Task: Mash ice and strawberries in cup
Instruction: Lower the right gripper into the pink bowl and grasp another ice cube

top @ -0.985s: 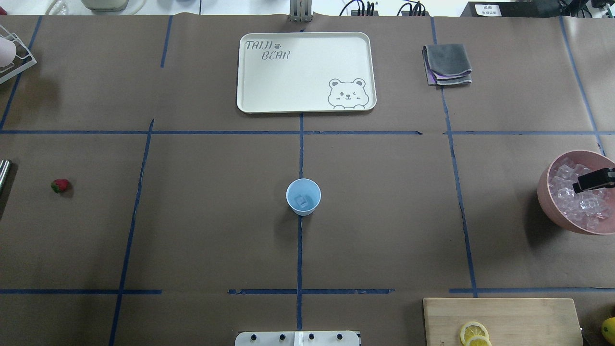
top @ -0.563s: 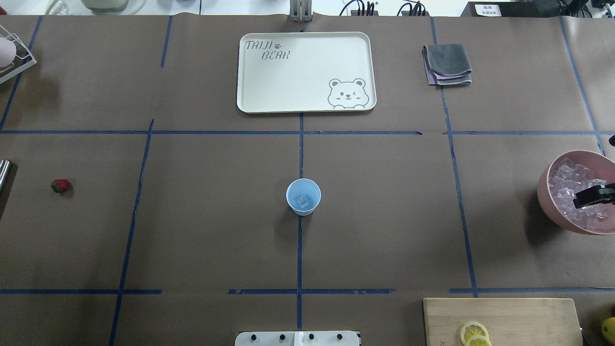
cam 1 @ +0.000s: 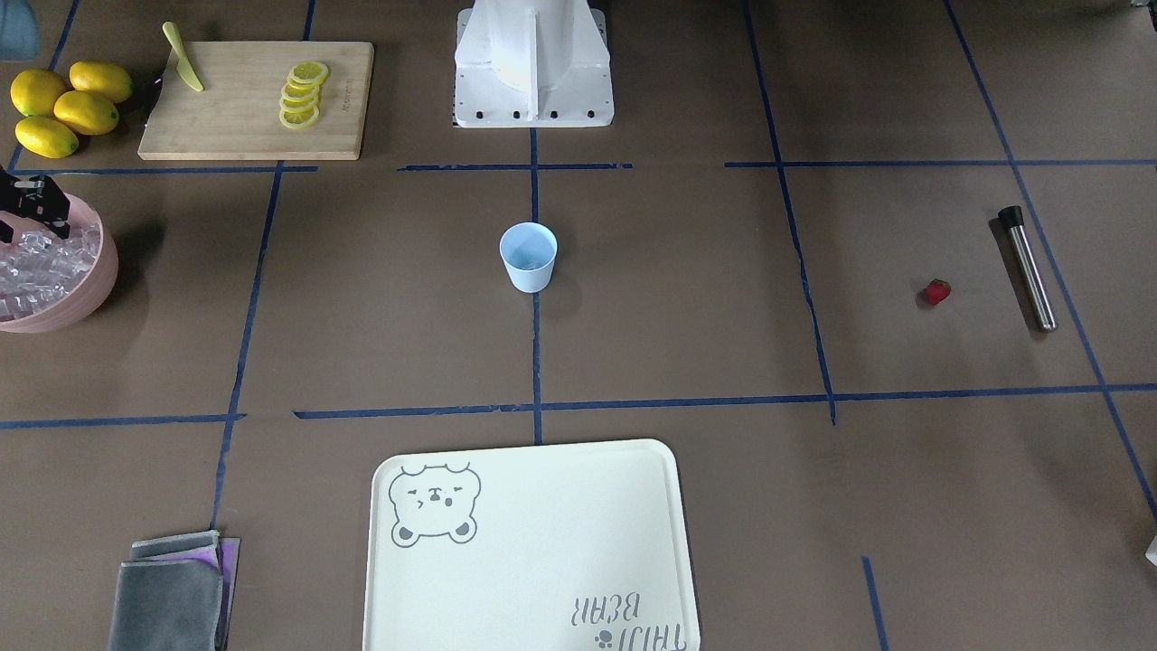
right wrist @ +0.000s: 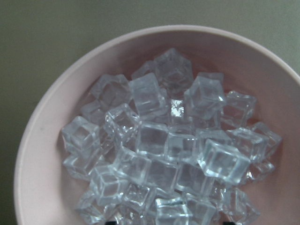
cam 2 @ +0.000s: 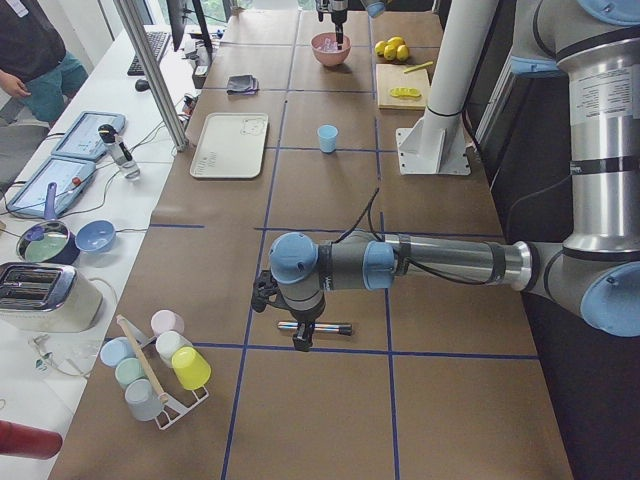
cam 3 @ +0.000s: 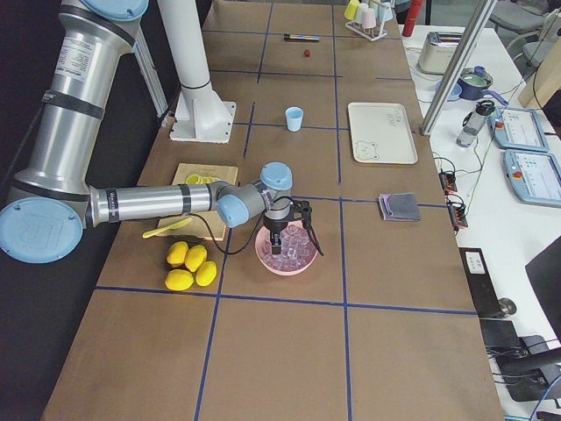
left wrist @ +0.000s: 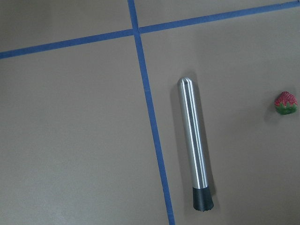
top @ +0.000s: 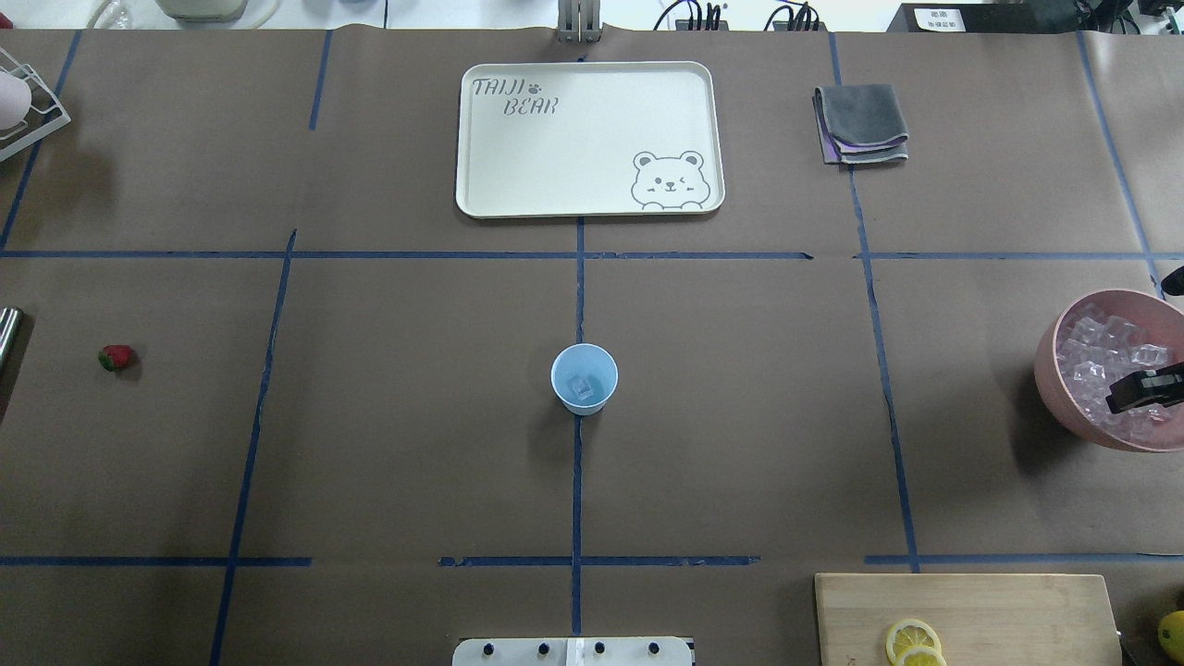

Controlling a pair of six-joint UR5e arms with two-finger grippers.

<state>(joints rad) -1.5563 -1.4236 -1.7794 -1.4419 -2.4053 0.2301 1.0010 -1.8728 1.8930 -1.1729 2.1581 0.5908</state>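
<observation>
My right gripper grabs a clear ice cube by its flat sides next, to fill the cup [cam 1: 528, 257] for mashing.
The light blue cup [top: 584, 377] stands upright at the table's middle with one ice cube [top: 581, 387] inside; it also shows in the front view [cam 1: 528, 256]. More ice [right wrist: 168, 145] fills the pink bowl [top: 1050, 370] at the right edge. My right gripper [top: 1152, 387] hangs over the ice, open and empty; only its tips show at the bottom edge of the right wrist view. The strawberry [top: 116, 357] lies far left, next to a steel muddler [left wrist: 193, 140]. My left gripper [cam 2: 300, 335] hovers over the muddler; I cannot tell if it is open or shut.
A cream bear tray [top: 481, 139] and a folded grey cloth [top: 860, 123] lie at the far side. A wooden board [cam 1: 226, 127] with lemon slices [cam 1: 303, 95], a knife and whole lemons [cam 1: 63, 108] sit near the bowl. A cup rack [cam 2: 160, 365] stands beyond the muddler.
My right gripper has shifted across the pink bowl toward its near rim, staying over the ice. The cup, strawberry and muddler have not moved.
</observation>
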